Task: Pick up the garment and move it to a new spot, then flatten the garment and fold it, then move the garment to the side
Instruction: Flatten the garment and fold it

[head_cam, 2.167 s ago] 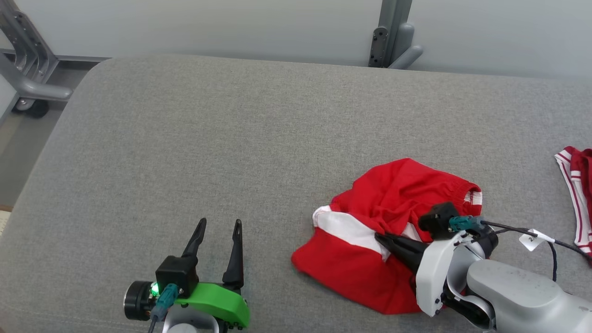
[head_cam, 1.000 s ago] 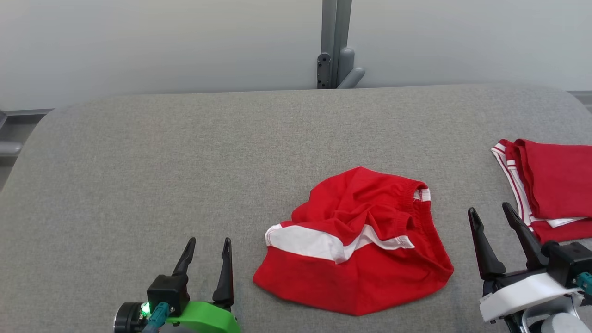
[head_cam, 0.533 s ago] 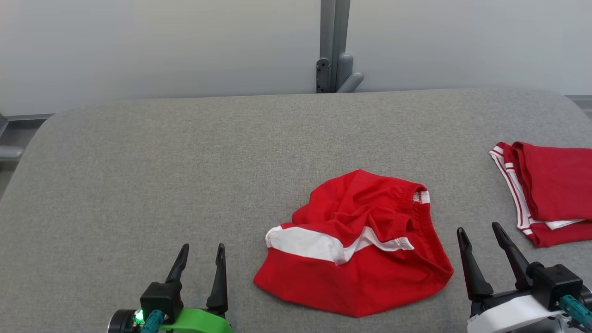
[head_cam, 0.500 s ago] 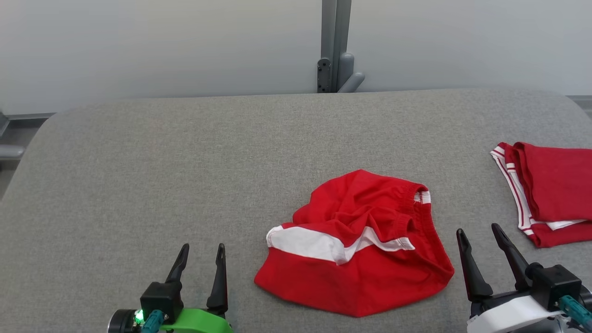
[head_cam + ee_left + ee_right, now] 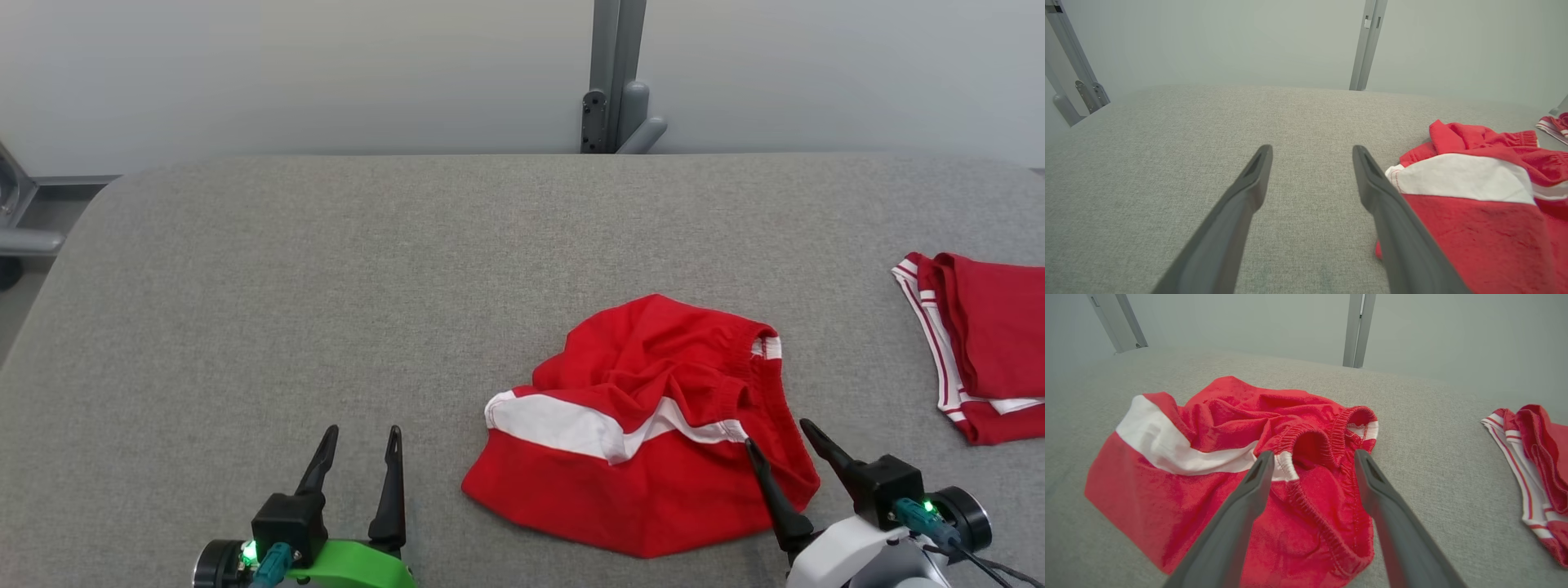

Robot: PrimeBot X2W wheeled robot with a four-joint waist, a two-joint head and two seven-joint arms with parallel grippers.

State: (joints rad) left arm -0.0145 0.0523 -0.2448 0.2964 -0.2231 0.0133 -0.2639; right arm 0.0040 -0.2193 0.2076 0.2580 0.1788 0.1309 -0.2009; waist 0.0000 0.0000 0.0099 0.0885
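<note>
The white stripe meets the waistband of the shorts. My right gripper should grab the shorts there next, so they can be flattened for folding.
A crumpled pair of red shorts with a white band (image 5: 645,433) (image 5: 1229,465) (image 5: 1474,196) lies on the grey padded table (image 5: 326,269), right of centre. My right gripper (image 5: 777,434) (image 5: 1310,455) stands open at the shorts' lower right edge, its fingers straddling the elastic waistband, nothing clasped. Left of the shorts, my left gripper (image 5: 359,431) (image 5: 1310,151) is open over bare table, its right finger close beside the shorts' white-banded corner.
A second red garment with white stripes (image 5: 980,343) (image 5: 1531,457) lies folded at the table's right edge. Behind the table rise a pale wall and a grey post (image 5: 616,77). A grey metal frame (image 5: 20,220) stands off the table's left end.
My right gripper let go of the shorts, pulled back to the right, then came in again over their waistband edge. The camera shifted. The left gripper stayed put.
</note>
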